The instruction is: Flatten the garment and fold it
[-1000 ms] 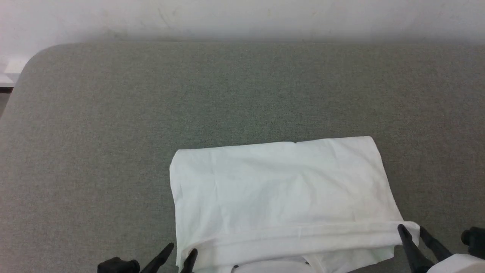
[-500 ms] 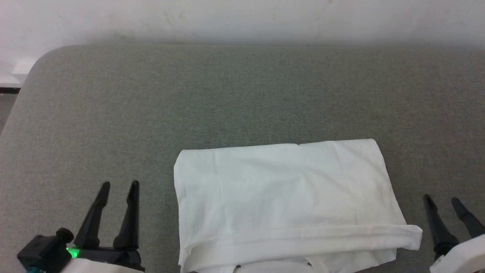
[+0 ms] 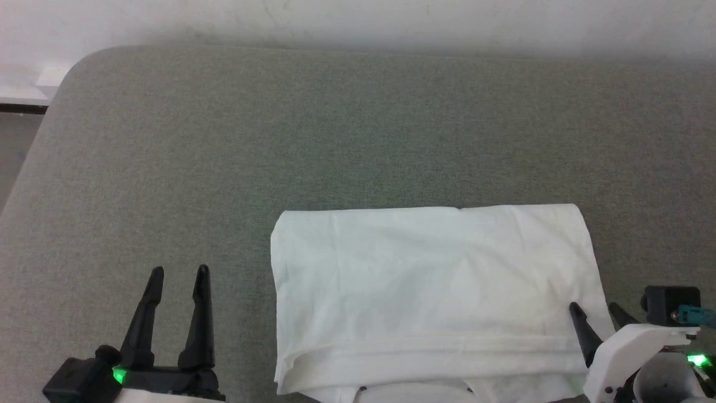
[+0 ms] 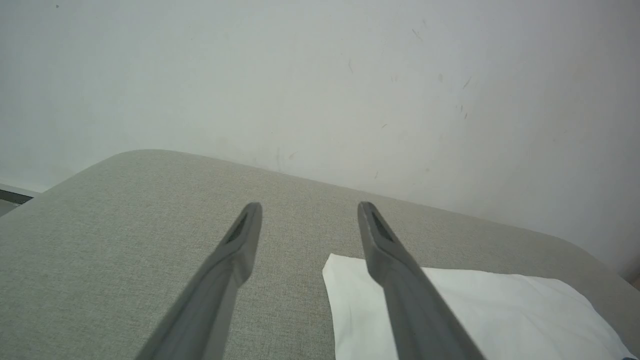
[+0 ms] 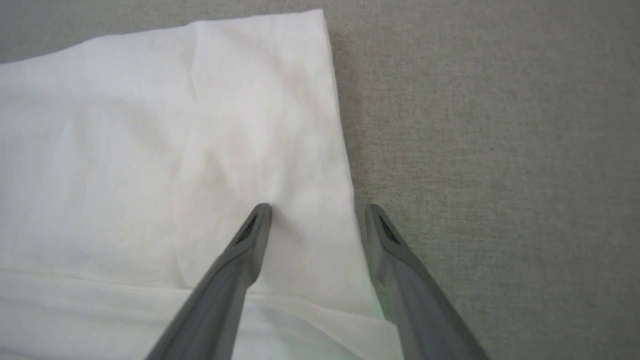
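I need to lift the garment and fold it further, so next I should use my right gripper to grab the white garment (image 3: 423,275) by its folded side edge (image 3: 599,302).
The garment (image 3: 436,291) lies folded into a white rectangle on the grey-green table, with a doubled hem band along its near edge. My left gripper (image 3: 179,271) stands open over bare table to the left of it, apart from the cloth; its wrist view shows the garment (image 4: 475,310) at lower right. My right gripper (image 3: 596,307) is open above the garment's right edge. In the right wrist view one finger is over the garment (image 5: 175,150) and the other over the table beside it, with nothing held between them (image 5: 317,206).
The grey-green padded table (image 3: 335,123) stretches far beyond the garment to a white wall (image 3: 358,22). Its rounded far-left corner (image 3: 84,61) borders a pale ledge. A white rounded part of my body shows at the bottom edge (image 3: 414,394).
Both grippers, already open at the garment's near corners, opened a little further. The left drew away to the left; the right pulled back, then came in over the right edge. The camera shifted slightly.
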You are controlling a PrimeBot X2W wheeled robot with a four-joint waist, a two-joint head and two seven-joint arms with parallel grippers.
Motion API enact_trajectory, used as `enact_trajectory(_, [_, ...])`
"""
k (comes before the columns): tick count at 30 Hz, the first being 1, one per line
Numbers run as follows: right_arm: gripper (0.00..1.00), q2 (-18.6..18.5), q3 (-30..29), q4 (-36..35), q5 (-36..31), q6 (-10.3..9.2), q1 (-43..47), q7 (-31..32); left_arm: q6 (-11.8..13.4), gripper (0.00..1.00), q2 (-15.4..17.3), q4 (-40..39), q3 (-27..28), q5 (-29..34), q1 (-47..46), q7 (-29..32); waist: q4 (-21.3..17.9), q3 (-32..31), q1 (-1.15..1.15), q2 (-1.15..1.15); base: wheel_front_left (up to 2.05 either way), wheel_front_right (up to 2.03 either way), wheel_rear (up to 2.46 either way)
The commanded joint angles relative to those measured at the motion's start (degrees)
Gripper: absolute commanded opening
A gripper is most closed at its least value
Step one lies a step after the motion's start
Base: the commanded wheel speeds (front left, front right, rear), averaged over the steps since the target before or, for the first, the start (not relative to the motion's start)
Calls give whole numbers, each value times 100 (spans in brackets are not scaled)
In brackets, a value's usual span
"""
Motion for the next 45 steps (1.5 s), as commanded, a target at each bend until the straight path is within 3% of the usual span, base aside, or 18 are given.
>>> enact_trajectory(1, [100, 6, -10, 150, -73, -5, -133, -38, -100, 100, -57, 68, 34, 66, -4, -26, 76, 29, 0, 0, 0, 0, 0])
enact_trajectory(5, [100, -100, 60, 627, -65, -5, -275, 52, -261, 100, -129, 196, 68, 144, -30, -26, 150, 27, 0, 0, 0, 0, 0])
enact_trajectory(9, [100, -90, 175, 1161, 310, -5, -349, 592, -351, 100, -158, 296, 84, 159, -43, -27, 193, 17, 0, 0, 0, 0, 0])
enact_trajectory(10, [82, -86, 210, 1270, 445, -5, -367, 753, -367, 100, -162, 317, 82, 158, -49, -27, 200, 16, 0, 0, 0, 0, 0])
enact_trajectory(12, [1, -72, 173, 1451, 696, -5, -420, 992, -394, 100, -176, 350, 74, 144, -67, -27, 214, 15, 0, 0, 0, 0, 0])
enact_trajectory(16, [0, -45, 118, 1617, 844, -5, -546, 1144, -426, 100, -203, 409, 74, 111, -115, -27, 221, -4, 0, 0, 0, 0, 0])
enact_trajectory(21, [0, -32, -62, 1563, 799, -5, -753, 878, -447, 100, -218, 464, 76, 84, -119, -27, 157, -70, 0, 0, 0, 0, 0])
enact_trajectory(26, [0, -157, -728, 1376, 557, -5, -995, 543, -449, 100, -239, 486, 89, 84, -89, -27, 50, -146, 0, 0, 0, 0, 0])
enact_trajectory(35, [0, -455, -2099, 843, -27, -5, -722, 594, -456, 100, -243, 581, 68, 111, 48, -27, -134, -333, 0, 0, 0, 0, 0])
enact_trajectory(39, [0, -369, -2095, 629, 52, -5, -518, 683, -447, 100, -246, 625, 22, 123, 151, -22, -232, -505, 0, 0, 0, 0, 0])
enact_trajectory(45, [0, -207, -1292, 62, 470, -5, -295, 884, -394, 100, -279, 585, -48, 125, 267, 14, -369, -627, 0, 0, 0, 0, 0])
